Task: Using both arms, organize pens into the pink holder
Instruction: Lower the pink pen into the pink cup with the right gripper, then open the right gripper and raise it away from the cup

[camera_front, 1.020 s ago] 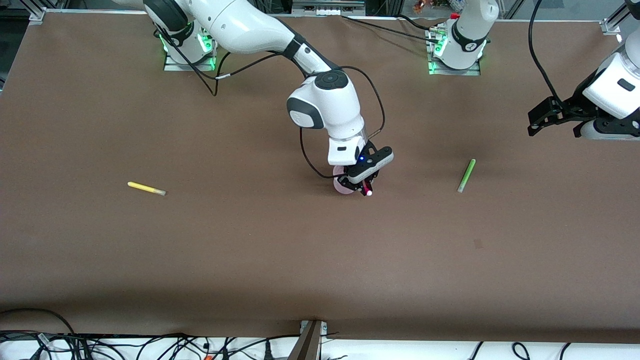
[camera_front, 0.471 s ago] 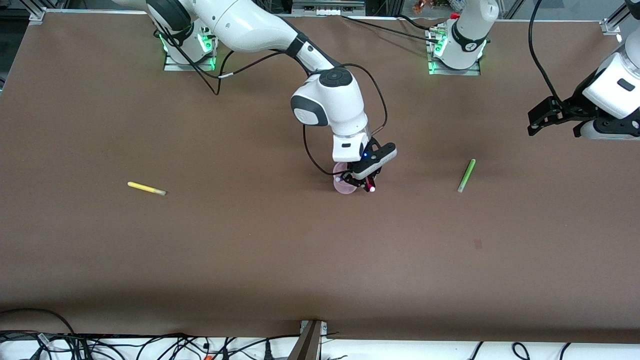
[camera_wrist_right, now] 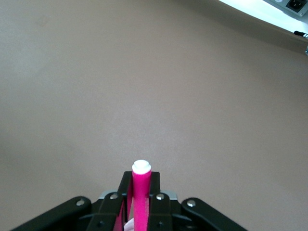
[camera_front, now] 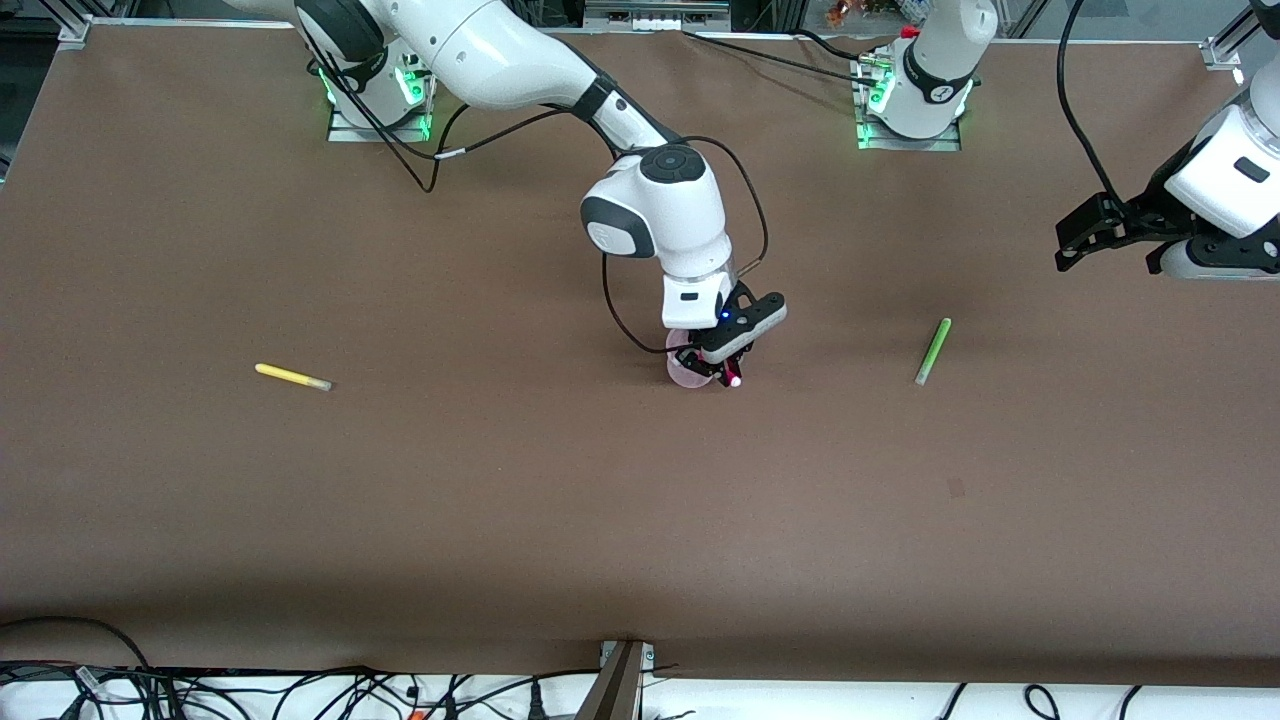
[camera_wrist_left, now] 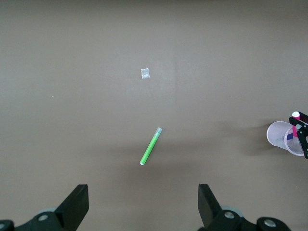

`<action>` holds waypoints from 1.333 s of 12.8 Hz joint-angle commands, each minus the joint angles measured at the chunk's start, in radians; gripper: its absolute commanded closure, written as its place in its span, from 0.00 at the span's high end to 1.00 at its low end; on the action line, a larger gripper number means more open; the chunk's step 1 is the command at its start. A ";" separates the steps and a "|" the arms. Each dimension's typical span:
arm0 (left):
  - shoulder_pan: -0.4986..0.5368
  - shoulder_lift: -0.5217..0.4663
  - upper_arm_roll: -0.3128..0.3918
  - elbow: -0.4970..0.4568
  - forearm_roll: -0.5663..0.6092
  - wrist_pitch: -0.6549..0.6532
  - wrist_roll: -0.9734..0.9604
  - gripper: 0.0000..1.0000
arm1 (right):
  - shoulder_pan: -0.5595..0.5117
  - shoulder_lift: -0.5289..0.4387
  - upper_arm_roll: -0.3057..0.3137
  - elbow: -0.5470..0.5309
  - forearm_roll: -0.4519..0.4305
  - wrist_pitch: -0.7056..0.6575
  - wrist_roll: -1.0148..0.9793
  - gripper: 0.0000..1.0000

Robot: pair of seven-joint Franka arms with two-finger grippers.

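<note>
The magenta-pink pen (camera_front: 735,380) is in my right gripper over the pink holder's opening (camera_front: 681,352), so it is time for my right gripper to open now.
My right gripper (camera_front: 722,372) is shut on the magenta-pink pen (camera_front: 735,380) and holds it upright over the rim of the pink holder (camera_front: 681,373) at the table's middle. In the right wrist view the pen (camera_wrist_right: 141,202) stands between the shut fingers (camera_wrist_right: 155,185), pale tip up. The light green pen (camera_front: 932,351) lies toward the left arm's end and the yellow pen (camera_front: 292,377) toward the right arm's end. The purple pen is in the holder. My left gripper (camera_front: 1075,240) waits open and empty over the table's left-arm end. In its wrist view the left gripper (camera_wrist_left: 143,195) looks down at the green pen (camera_wrist_left: 151,152) and the holder (camera_wrist_left: 281,137).
A small pale scrap (camera_wrist_left: 145,73) lies on the brown table (camera_front: 500,500), nearer to the front camera than the green pen. Loose cables (camera_front: 300,690) run along the table's front edge.
My right gripper with the magenta pen swayed a little toward the left arm's end and back, staying over the holder. The left arm has not moved.
</note>
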 commanded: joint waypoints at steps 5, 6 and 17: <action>-0.003 0.010 -0.002 0.028 0.001 -0.021 -0.009 1.00 | 0.014 -0.009 -0.015 -0.006 -0.018 0.007 0.051 0.33; -0.003 0.010 -0.002 0.028 0.001 -0.021 -0.009 1.00 | 0.014 -0.012 -0.015 -0.008 -0.018 0.002 0.051 0.33; -0.003 0.010 -0.002 0.028 0.001 -0.021 -0.009 1.00 | -0.075 -0.176 -0.015 -0.032 0.172 -0.212 0.039 1.00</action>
